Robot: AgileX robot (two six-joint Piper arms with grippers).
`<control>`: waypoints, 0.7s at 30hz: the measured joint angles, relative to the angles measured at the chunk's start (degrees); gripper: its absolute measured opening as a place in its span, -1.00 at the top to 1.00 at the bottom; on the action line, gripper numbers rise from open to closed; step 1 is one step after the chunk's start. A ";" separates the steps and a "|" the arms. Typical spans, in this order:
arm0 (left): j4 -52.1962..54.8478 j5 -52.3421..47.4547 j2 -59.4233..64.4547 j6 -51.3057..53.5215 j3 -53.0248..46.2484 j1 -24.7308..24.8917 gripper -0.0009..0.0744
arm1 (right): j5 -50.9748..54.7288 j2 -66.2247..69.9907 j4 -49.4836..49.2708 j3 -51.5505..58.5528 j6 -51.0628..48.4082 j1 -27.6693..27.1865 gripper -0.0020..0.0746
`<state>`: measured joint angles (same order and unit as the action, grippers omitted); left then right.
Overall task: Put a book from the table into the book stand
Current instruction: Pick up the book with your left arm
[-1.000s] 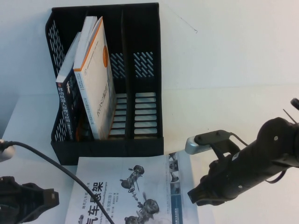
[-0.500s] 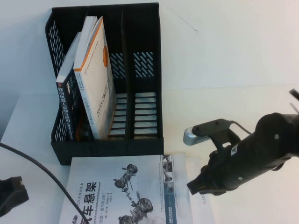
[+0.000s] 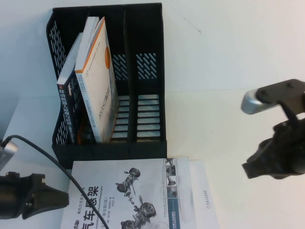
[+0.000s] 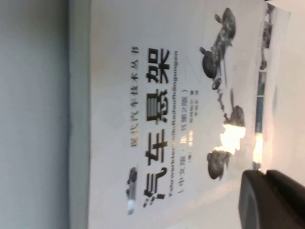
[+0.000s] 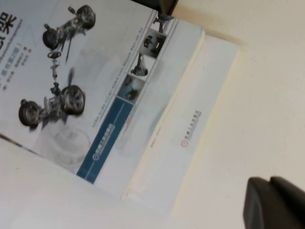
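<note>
The robot's left gripper should next grab the book by its thin edge (image 3: 68, 193) beside the title, because the book's cover (image 3: 112, 186) lies flat and is wider than the fingers open.
The book (image 3: 128, 195), pale grey-white with a black Chinese title and car-suspension pictures, lies flat on the white table (image 3: 238, 71) just in front of the black book stand (image 3: 143, 81). A second white book sticks out from under it on the right side. My left gripper (image 3: 61, 199) is shut and empty at the book's left edge; in the left wrist view its fingertips (image 4: 252, 179) are over the cover (image 4: 157, 95). My right gripper (image 3: 250, 169) is shut and empty, above the table to the right of the book (image 5: 95, 86), with its tips (image 5: 259, 183) over bare table.
The stand's left compartment holds an orange-edged white book (image 3: 97, 81) and a dark-and-white book (image 3: 66, 105), both leaning. Its right compartment holds nothing. A black cable (image 3: 57, 162) runs over the table to my left arm.
My right gripper has drawn back to the right, away from the book's right edge. My left gripper has come in toward the book's left edge. The book has shifted slightly left.
</note>
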<state>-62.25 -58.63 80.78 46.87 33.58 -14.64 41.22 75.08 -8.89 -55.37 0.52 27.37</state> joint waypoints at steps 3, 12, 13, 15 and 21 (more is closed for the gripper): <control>-3.43 -3.46 4.42 4.57 1.03 -0.19 0.98 | 2.66 -4.70 0.39 0.28 0.15 -0.11 0.93; -9.26 -7.30 12.87 10.47 3.48 -6.90 0.94 | 7.77 -19.93 4.13 6.30 4.94 -0.11 0.93; -9.45 -7.19 13.14 10.94 3.59 -7.23 0.88 | 8.02 -21.58 4.93 7.33 5.77 -0.11 0.93; -9.72 -6.45 13.48 11.72 3.59 -7.32 0.68 | 8.45 -24.46 6.13 9.28 6.84 -0.11 0.93; -10.47 -4.47 15.80 12.06 3.68 -7.32 -0.47 | 9.55 -31.64 7.04 13.52 8.86 -0.11 0.93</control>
<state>-72.72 -63.10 96.58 58.93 37.26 -21.96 50.77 43.44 -1.85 -41.85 9.38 27.26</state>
